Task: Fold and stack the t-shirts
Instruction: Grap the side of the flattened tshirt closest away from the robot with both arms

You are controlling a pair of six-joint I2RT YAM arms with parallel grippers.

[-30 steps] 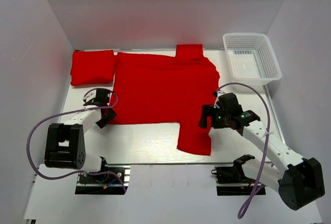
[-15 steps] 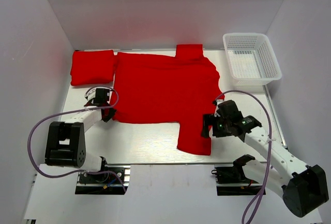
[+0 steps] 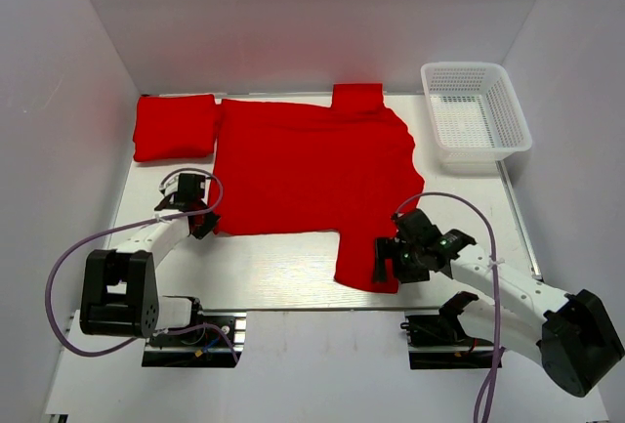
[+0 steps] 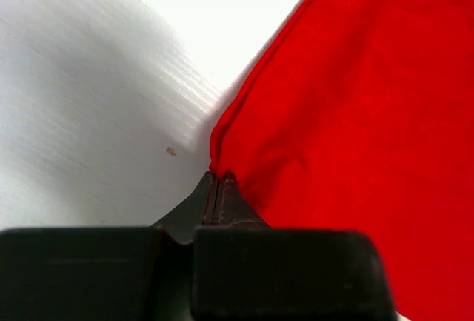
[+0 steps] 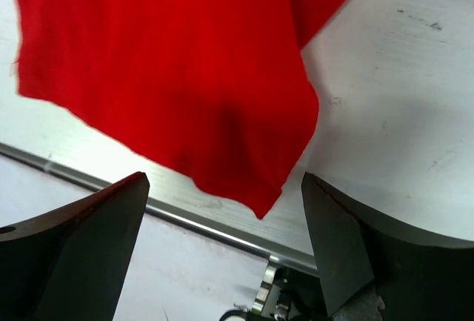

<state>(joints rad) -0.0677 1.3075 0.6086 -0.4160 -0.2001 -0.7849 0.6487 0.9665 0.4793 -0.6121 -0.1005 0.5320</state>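
Note:
The flap's pointed corner is between the open fingers, so the robot's right gripper needs to close on it: it would bunch up the corner and keep it if it closed now.
A bright red t-shirt point(image 3: 308, 174) lies spread flat across the table's middle, with a flap point(image 3: 368, 259) reaching toward the near edge. A second red t-shirt point(image 3: 174, 126) lies folded at the far left. My left gripper point(image 3: 202, 220) sits at the spread shirt's near-left corner. In the left wrist view its jaws point(image 4: 218, 180) are shut, pinching the tip of that corner of the shirt point(image 4: 355, 113). My right gripper point(image 3: 384, 262) stands open at the flap's near-right corner. In the right wrist view the shirt point(image 5: 163, 69) ends in a point between the wide-apart fingers point(image 5: 96, 232).
A white mesh basket point(image 3: 476, 110) stands at the far right. A red cloth block point(image 3: 356, 97) pokes out behind the spread shirt's far edge. The table's metal front rail point(image 5: 185, 221) runs just below the flap's corner. White walls close in the table point(image 3: 283, 267).
My left gripper has shut on the shirt's near-left corner. My right arm has moved toward the near edge along the shirt's right side, down to the flap's corner, staying open.

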